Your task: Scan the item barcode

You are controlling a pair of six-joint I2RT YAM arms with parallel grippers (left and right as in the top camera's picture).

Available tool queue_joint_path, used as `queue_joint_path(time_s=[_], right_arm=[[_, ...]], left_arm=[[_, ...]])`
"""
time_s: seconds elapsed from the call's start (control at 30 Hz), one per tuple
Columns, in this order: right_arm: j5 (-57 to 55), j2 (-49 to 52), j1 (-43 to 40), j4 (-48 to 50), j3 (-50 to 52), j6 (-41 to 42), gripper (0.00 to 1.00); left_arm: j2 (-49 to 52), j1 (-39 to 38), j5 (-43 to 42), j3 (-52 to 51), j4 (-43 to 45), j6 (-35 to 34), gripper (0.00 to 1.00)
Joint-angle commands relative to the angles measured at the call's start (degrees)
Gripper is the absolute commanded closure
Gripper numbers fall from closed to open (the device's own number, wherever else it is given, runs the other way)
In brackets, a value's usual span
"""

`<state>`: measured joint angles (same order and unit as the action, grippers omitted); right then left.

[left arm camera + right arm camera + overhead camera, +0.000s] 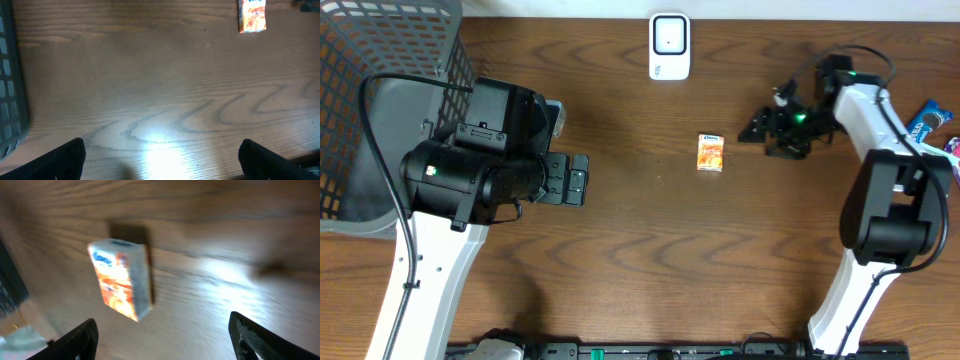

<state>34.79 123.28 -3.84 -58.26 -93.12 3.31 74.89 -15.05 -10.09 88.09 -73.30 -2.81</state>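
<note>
The small orange and white soft pack (710, 153) of tissues should be reached by my right gripper and grabbed by its edge facing the gripper. The rest of the pack should stay uncovered to scan the barcode.
The item, a small orange and white soft pack of tissues (710, 153), lies flat on the wooden table near the middle. It also shows in the left wrist view as the pack (251, 15) at the top right, and in the right wrist view as the pack (122, 280) just ahead of the jaws. My right gripper (761, 137) (162, 326) stands open to the right of the pack, apart from it, nothing between its fingers. My left gripper (576, 180) (161, 152) is open over bare wood, far left of the pack. A white scanner (669, 46) stands at the back edge.
A grey mesh basket (380, 70) fills the back left corner, its wall (9, 100) at the left edge of the left wrist view. Blue snack packets (928, 120) lie at the far right edge, behind the right arm.
</note>
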Motion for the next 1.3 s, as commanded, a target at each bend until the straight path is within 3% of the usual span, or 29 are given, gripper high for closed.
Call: queue_joint_path(time_s=[0.0, 0.1, 0.27, 0.57, 0.67, 0.73, 0.83, 0.9, 1.03, 1.27], right_arm=[[0.72, -0.66, 3.17, 2.16, 1.97, -0.11, 0.27], [0.66, -0.66, 5.01, 6.43, 4.52, 3.04, 0.4], [0.7, -0.66, 5.92, 12.57, 8.24, 7.23, 0.47], [0.7, -0.66, 6.45, 19.98, 14.71, 10.56, 0.47], [0.68, -0.66, 7.32, 23.67, 17.62, 12.39, 0.53], [0.68, -0.66, 7.58, 25.38, 18.99, 12.96, 0.66], [0.7, -0.66, 7.41, 25.22, 19.34, 13.03, 0.93], [1.62, -0.66, 7.23, 25.29, 19.28, 13.44, 0.99], [10.49, -0.68, 6.01, 27.06, 19.1, 13.35, 0.99], [39.39, -0.68, 2.38, 37.38, 18.97, 11.52, 0.99]], left_arm=[[0.13, 0.31, 0.72, 0.52, -0.2, -0.07, 0.02], [0.13, 0.31, 0.72, 0.52, -0.2, -0.07, 0.02], [0.13, 0.31, 0.72, 0.52, -0.2, -0.07, 0.02], [0.13, 0.31, 0.72, 0.52, -0.2, -0.07, 0.02], [0.13, 0.31, 0.72, 0.52, -0.2, -0.07, 0.02], [0.13, 0.31, 0.72, 0.52, -0.2, -0.07, 0.02], [0.13, 0.31, 0.72, 0.52, -0.2, -0.07, 0.02], [0.13, 0.31, 0.72, 0.52, -0.2, -0.07, 0.02], [0.13, 0.31, 0.72, 0.52, -0.2, -0.07, 0.02], [0.13, 0.31, 0.72, 0.52, -0.2, -0.07, 0.02]])
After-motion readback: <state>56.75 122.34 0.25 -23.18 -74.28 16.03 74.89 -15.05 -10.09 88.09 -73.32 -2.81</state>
